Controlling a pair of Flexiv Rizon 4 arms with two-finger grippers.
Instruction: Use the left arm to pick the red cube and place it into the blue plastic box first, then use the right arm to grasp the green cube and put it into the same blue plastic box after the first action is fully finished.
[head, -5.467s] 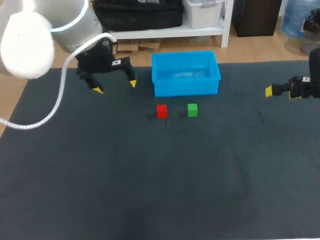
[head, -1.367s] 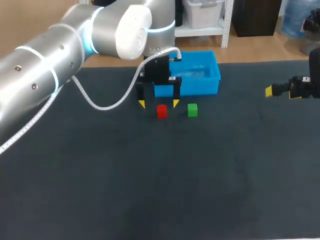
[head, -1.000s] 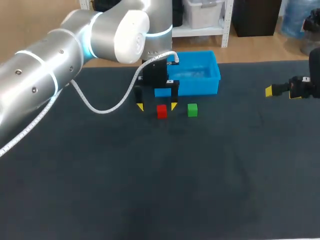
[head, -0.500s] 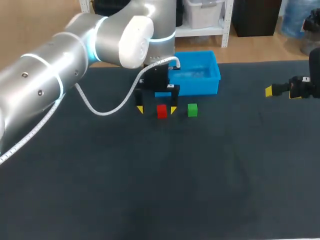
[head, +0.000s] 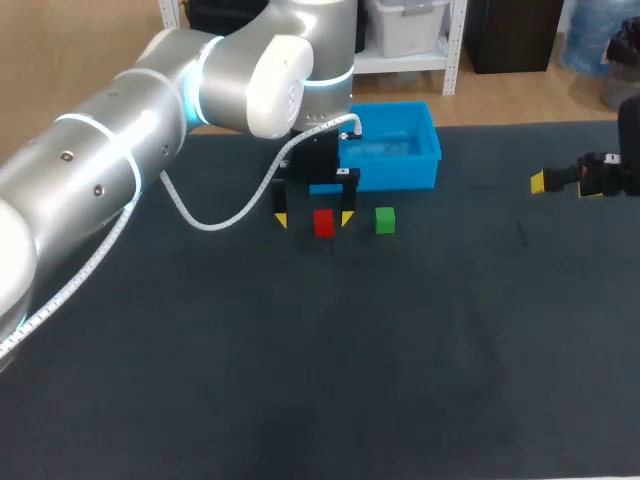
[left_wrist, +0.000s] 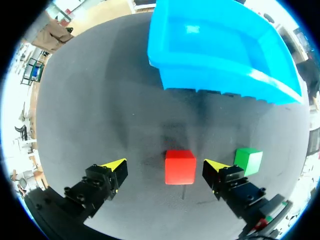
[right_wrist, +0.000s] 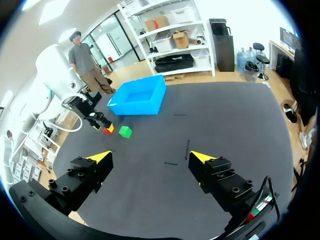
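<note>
The left gripper grasps the red cube by its opposite sides next. Then it is able to put it into the blue plastic box.
The red cube sits on the dark table just in front of the blue plastic box, with the green cube to its right. My left gripper stands open, one yellow tip on each side of the red cube. In the left wrist view the red cube lies between the fingertips with a gap on both sides, nearer the finger beside the green cube. The blue box lies ahead. My right gripper hangs open at the table's right side, holding nothing.
The right wrist view takes in the blue box, both cubes and my left gripper far ahead of my right gripper. A white cable loops from my left arm over the table. The dark mat stretches bare in front.
My left arm came from the box's left to the red cube and, over the last second, sank until its fingertips flank the cube. The right arm has stayed still.
</note>
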